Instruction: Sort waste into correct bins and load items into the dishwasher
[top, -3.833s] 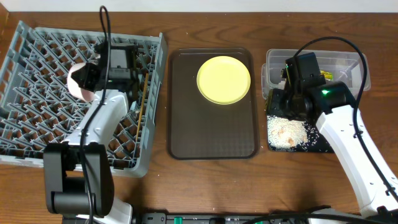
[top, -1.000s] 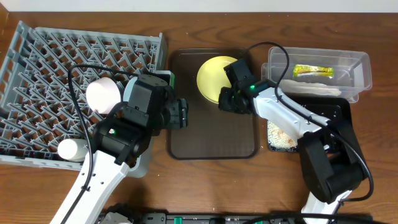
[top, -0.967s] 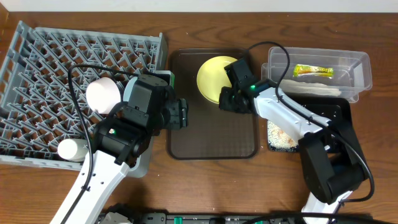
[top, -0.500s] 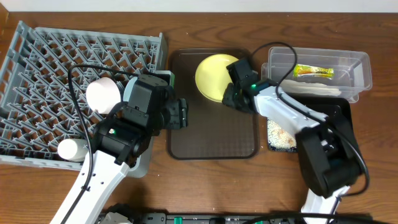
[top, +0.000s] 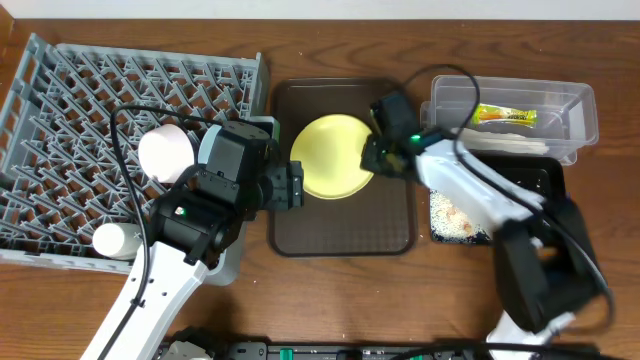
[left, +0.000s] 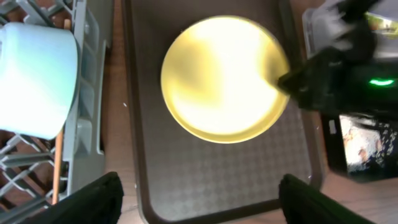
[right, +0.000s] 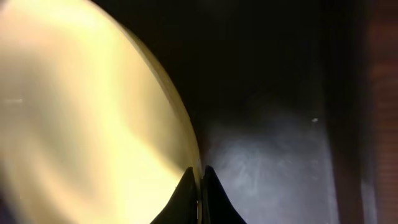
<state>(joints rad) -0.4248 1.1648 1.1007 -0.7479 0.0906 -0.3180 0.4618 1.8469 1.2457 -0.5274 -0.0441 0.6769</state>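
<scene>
My left gripper is to grab the yellow plate's free rim (top: 295, 163), opposite my right gripper. Then the plate can go edgewise into the dish rack (top: 60, 110).
The round yellow plate (top: 333, 170) (left: 224, 78) hangs over the dark brown serving tray (top: 340, 235). My right gripper (top: 372, 160) (right: 199, 180) is shut on the plate's right rim, which shows pinched between its fingertips in the right wrist view. My left gripper (top: 297, 186) (left: 202, 199) is open just left of the plate, nothing between its fingers. The grey dish rack (top: 60, 110) holds an upturned white bowl (top: 165, 152) (left: 34, 78), a smaller bowl (top: 112, 240) and a wooden chopstick (left: 58, 162).
At the right, the clear tub (top: 580, 110) holds the green-yellow wrapper (top: 505, 113) and white napkin (top: 500, 143). In front of it, the black tray (top: 540, 180) carries rice crumbs (top: 455, 215). My right arm crosses over both bins.
The right gripper has shut on the plate's rim and carried the plate left and nearer, toward the left gripper. The left gripper's fingers have opened wide from nearly shut.
</scene>
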